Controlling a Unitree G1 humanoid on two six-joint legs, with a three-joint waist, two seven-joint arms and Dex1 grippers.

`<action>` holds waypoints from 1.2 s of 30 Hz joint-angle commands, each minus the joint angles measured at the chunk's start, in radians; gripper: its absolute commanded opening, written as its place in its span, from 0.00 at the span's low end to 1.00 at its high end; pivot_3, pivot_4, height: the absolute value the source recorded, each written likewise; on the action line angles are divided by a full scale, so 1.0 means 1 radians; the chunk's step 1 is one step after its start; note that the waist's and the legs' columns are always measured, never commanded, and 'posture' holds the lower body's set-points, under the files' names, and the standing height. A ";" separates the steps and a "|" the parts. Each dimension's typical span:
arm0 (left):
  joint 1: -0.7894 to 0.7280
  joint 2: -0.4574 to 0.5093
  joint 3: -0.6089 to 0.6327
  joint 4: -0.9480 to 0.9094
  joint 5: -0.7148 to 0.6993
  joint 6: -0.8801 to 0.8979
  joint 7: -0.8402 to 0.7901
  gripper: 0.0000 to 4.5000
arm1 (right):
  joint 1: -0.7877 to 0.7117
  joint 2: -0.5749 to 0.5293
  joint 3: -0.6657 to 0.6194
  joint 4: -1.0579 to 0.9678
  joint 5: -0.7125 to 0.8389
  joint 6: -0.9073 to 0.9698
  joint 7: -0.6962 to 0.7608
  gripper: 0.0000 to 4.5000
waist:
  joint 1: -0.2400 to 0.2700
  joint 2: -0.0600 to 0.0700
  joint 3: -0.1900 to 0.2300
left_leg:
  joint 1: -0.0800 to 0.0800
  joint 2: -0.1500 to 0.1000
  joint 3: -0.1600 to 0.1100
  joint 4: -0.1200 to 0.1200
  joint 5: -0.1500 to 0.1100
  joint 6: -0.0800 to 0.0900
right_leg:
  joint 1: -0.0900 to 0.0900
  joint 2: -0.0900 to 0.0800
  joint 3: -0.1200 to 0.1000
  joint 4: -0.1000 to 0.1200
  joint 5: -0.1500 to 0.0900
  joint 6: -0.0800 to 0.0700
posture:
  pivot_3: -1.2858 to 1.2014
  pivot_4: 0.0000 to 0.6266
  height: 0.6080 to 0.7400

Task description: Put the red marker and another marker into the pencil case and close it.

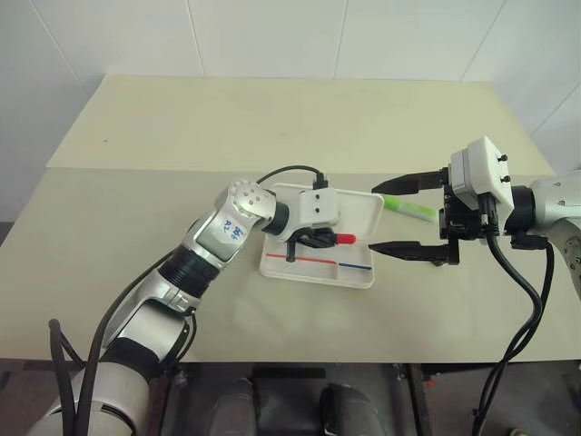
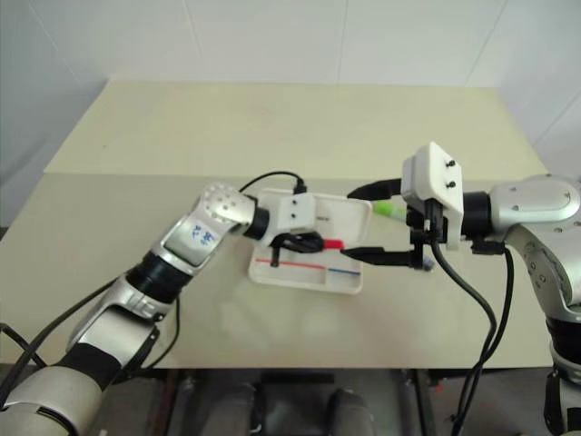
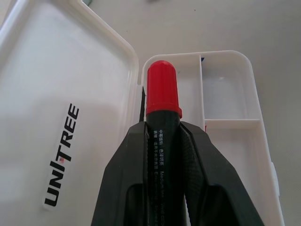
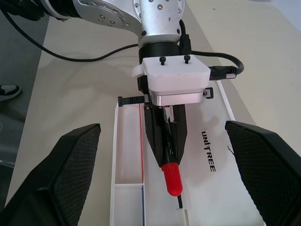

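Note:
I should open my left gripper, because the red marker (image 3: 162, 92) is low over the pencil case's long section and inside the pencil case's rim in the left wrist view, so it would land inside.
The pencil case (image 1: 309, 272) lies open in the middle of the table, its lid (image 3: 56, 94) lettered "UNITREE" laid flat on the far side. My left gripper (image 1: 318, 239) hovers over the tray, shut on the red marker (image 3: 162, 92). The marker's black barrel sits between the fingers and its red cap (image 1: 346, 238) points toward my right gripper. My right gripper (image 1: 372, 217) stands open at the case's right end, holding nothing. The green marker (image 1: 408, 207) lies on the table just beyond the case's right corner, between the open right fingers as seen from above.
The beige table (image 1: 182, 136) is made of two boards with a seam running across behind the case. A black cable (image 1: 522, 300) hangs from my right wrist past the table's front edge. The tray has dividers (image 3: 202, 94) with a red and a blue stripe (image 1: 318, 262).

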 commanded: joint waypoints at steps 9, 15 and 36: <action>0.006 -0.011 -0.002 -0.025 0.074 -0.049 0.028 0.78 | 0.003 -0.010 -0.031 -0.019 0.020 -0.009 -0.002 1.00 | 0.000 0.000 0.000 | 0.000 0.000 0.000 0.000 0.000 0.000 | 0.000 0.000 0.000 0.000 0.000 0.000 | 0.52 0.24 1.00; 0.013 -0.029 0.051 -0.098 0.034 0.004 0.025 1.00 | -0.012 -0.002 -0.004 0.040 -0.019 -0.029 -0.001 1.00 | 0.000 0.000 0.000 | 0.000 0.000 0.000 0.000 0.000 0.000 | 0.000 0.000 0.000 0.000 0.000 0.000 | 0.52 0.24 1.00; 0.159 0.313 0.589 -0.837 -0.522 0.814 0.072 1.00 | -0.485 0.244 0.248 1.455 -0.618 -0.615 -0.139 1.00 | -0.050 0.002 0.001 | 0.001 0.000 0.000 -0.004 0.000 -0.001 | 0.000 0.000 0.002 0.000 0.000 0.000 | 0.52 0.24 1.00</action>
